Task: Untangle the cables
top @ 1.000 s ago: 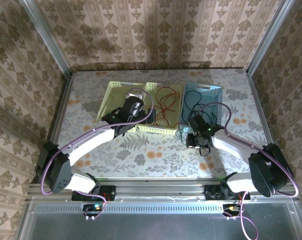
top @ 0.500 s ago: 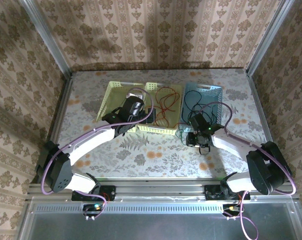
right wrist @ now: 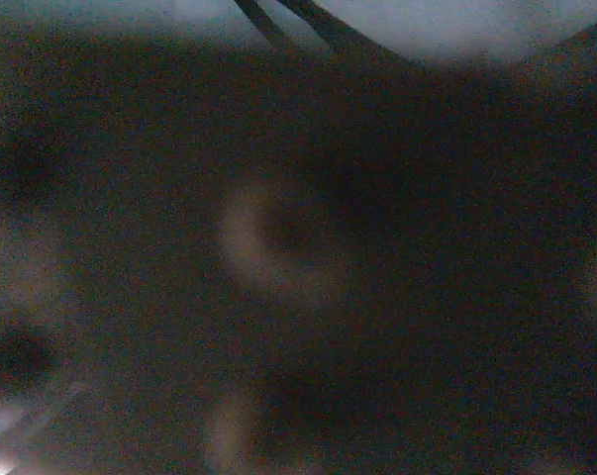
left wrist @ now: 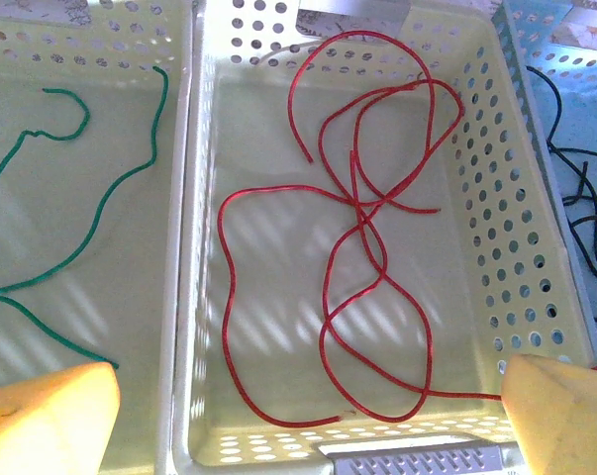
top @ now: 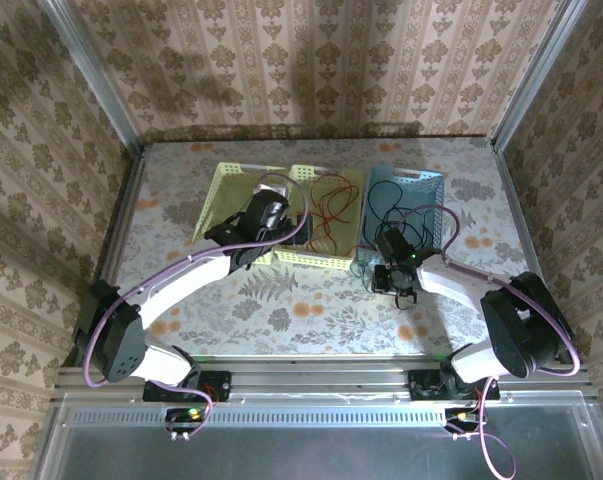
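I need to grab the green cable with my left gripper next by its loose part [top: 359, 269] beside my right gripper, on the middle basket's side, to pull the cable free.
A red cable [left wrist: 362, 228] lies in loose crossing loops on the floor of the middle yellow basket [left wrist: 496, 228]; from above the red cable [top: 326, 210] is in the same basket. A green cable [left wrist: 130, 178] curls in the left yellow basket [left wrist: 41, 247]. Black cable [left wrist: 585, 198] lies in the blue basket [left wrist: 575, 89], and from above the black cable [top: 396, 205] is there too. My left gripper [left wrist: 303, 435] hangs open over the middle basket's near wall, with nothing between its yellow fingertips [left wrist: 41, 421]. My right gripper [top: 396, 288] is low on the table in front of the blue basket; its wrist view is dark and blurred.
The three baskets stand side by side at mid table: left yellow basket [top: 226, 175], middle yellow basket [top: 326, 262], blue basket [top: 411, 177]. Patterned walls and metal posts close in the table on three sides. Floral tabletop [top: 281, 310] lies between the baskets and the arm bases.
The right arm has shifted slightly left and lower in front of the blue basket. The left arm and the cables have not moved.
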`<state>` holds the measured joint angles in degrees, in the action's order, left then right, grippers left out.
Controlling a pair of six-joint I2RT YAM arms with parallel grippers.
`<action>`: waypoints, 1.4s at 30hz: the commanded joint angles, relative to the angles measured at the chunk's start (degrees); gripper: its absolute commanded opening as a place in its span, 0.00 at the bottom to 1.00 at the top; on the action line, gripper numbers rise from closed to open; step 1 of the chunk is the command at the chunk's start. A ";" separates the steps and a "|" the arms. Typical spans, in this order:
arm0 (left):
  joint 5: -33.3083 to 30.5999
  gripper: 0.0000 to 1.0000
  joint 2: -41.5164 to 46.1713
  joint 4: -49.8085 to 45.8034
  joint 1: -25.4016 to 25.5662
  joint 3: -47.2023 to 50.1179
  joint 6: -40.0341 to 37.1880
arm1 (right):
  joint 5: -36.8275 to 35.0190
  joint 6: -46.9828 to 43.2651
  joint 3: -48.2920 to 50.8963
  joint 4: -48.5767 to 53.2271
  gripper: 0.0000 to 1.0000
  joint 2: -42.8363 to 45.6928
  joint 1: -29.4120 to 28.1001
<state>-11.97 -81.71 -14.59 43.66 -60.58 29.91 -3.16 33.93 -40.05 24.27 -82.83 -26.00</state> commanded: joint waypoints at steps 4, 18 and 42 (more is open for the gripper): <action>-0.25 1.00 -0.30 -0.53 0.90 -2.06 -1.14 | -4.30 3.15 -1.26 2.11 0.34 -2.63 -0.90; 13.82 1.00 3.05 3.89 1.34 0.17 -8.38 | 0.27 -2.80 1.59 4.90 0.00 14.38 -1.51; 42.15 0.65 -1.50 12.28 4.45 2.75 -13.43 | 17.57 2.71 -9.69 -0.11 0.00 21.38 1.92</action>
<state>28.56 -82.35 -5.21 47.66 -58.19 17.08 11.79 35.66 -47.94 24.86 -61.67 -24.36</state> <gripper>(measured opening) 0.665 0.058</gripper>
